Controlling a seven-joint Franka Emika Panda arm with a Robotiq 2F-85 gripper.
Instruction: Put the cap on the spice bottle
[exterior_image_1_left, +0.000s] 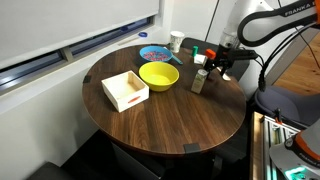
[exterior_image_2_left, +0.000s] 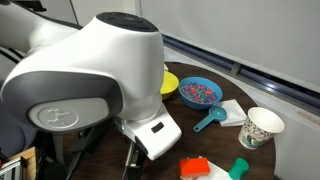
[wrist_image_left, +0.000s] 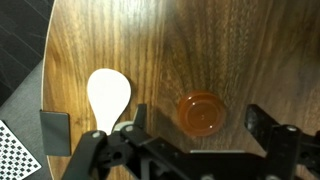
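Observation:
My open fingers reach down on either side of the round amber cap (wrist_image_left: 202, 112) in the wrist view, so it is time to close my gripper.
The spice bottle (exterior_image_1_left: 198, 82), small and clear with olive-brown contents, stands upright on the round wooden table (exterior_image_1_left: 165, 120) just right of the yellow bowl (exterior_image_1_left: 158, 75). My gripper (exterior_image_1_left: 220, 66) hangs right of and behind the bottle, apart from it. In the wrist view the gripper (wrist_image_left: 200, 128) is open, its fingers on either side of a round amber cap (wrist_image_left: 202, 112) that lies flat on the wood below. The jaws hold nothing. The bottle does not show in the wrist view.
A white box sits left of the bowl. A blue bowl (exterior_image_2_left: 198, 92), a blue scoop (exterior_image_2_left: 210, 122), a white paper cup (exterior_image_2_left: 262, 127) and red and green items (exterior_image_2_left: 196, 168) stand at the back. A white spoon-shaped patch (wrist_image_left: 108, 95) lies left of the cap.

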